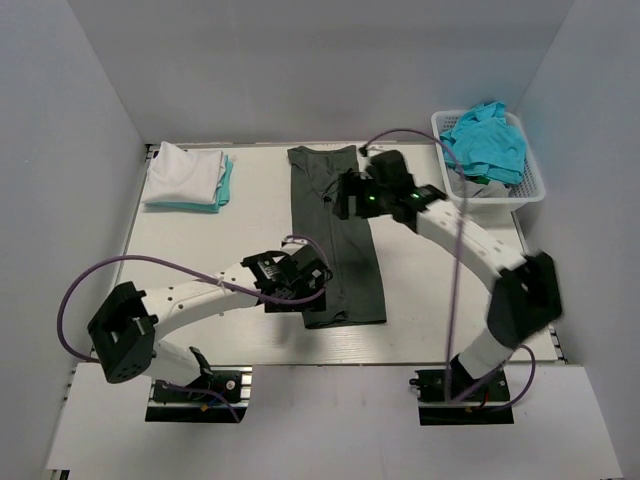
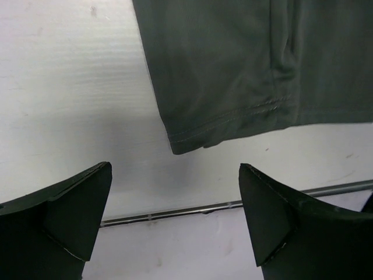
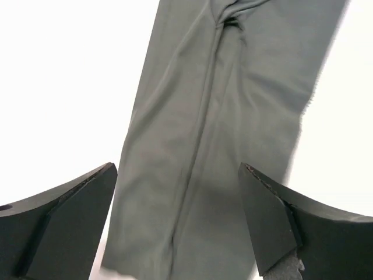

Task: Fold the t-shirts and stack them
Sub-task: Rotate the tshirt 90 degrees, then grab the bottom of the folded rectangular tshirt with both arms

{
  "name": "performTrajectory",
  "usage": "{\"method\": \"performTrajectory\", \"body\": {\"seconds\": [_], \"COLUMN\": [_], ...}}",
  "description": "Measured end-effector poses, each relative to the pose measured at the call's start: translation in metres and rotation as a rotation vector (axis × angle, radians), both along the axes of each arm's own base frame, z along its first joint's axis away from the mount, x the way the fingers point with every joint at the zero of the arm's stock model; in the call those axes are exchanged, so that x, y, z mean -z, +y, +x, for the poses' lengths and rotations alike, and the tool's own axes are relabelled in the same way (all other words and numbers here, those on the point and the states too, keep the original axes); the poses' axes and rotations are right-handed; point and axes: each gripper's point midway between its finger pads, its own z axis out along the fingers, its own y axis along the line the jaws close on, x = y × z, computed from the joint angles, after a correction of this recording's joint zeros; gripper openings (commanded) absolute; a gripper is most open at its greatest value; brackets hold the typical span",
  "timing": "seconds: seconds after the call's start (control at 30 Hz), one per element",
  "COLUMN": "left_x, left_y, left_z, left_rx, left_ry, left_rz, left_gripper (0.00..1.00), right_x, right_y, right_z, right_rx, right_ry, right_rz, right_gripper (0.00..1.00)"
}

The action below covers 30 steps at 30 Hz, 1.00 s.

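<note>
I will grab the charcoal t-shirt's near hem corner with my left gripper next, to fold the hem end over the folded t-shirt.
A dark charcoal t-shirt [image 1: 340,240] lies folded into a long narrow strip down the middle of the table. My left gripper [image 1: 312,275] hovers open at the strip's near left corner; the left wrist view shows the hem corner [image 2: 192,137] just beyond its empty fingers. My right gripper [image 1: 345,195] stands open over the strip's far part, and the right wrist view looks down the cloth [image 3: 215,146] between its spread fingers. A folded white t-shirt [image 1: 185,172] rests on a turquoise one [image 1: 226,184] at the far left. More turquoise t-shirts [image 1: 486,140] fill the basket.
The white lattice basket [image 1: 532,190] stands at the far right corner. Grey walls close in the table on three sides. A metal strip [image 2: 175,213] runs along the table's near edge, close to my left gripper.
</note>
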Motion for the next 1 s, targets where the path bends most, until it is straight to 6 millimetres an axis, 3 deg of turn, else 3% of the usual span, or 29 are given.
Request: {"method": "performTrajectory", "body": {"seconds": [0.07, 0.17, 0.27, 0.4, 0.53, 0.8, 1.0], "left_x": [0.009, 0.022, 0.036, 0.041, 0.044, 0.064, 0.067], "left_y": [0.000, 0.004, 0.015, 0.011, 0.004, 0.002, -0.005], "left_z": [-0.007, -0.016, -0.025, -0.024, -0.016, -0.007, -0.008], "left_rx": [0.045, 0.081, 0.085, 0.081, 0.073, 0.047, 0.057], "left_ry": [0.033, 0.061, 0.086, 0.099, 0.111, 0.213, 0.267], "left_rz": [0.019, 0.007, -0.009, -0.062, -0.101, -0.085, -0.099], "left_gripper": [1.00, 1.00, 1.00, 1.00, 1.00, 0.97, 0.70], "right_x": [-0.031, -0.040, -0.005, 0.061, 0.087, 0.103, 0.114], "right_y": [-0.026, -0.064, -0.089, -0.107, -0.114, -0.110, -0.111], "right_z": [-0.019, -0.040, -0.063, -0.119, -0.160, -0.193, -0.203], "right_rx": [0.026, 0.087, 0.115, 0.066, 0.022, -0.006, 0.012], "right_ry": [-0.073, -0.109, -0.029, 0.172, 0.297, 0.402, 0.454], "right_rz": [0.044, 0.045, -0.008, -0.068, -0.066, 0.002, 0.013], "right_gripper": [0.90, 0.90, 0.90, 0.90, 0.90, 0.90, 0.90]}}
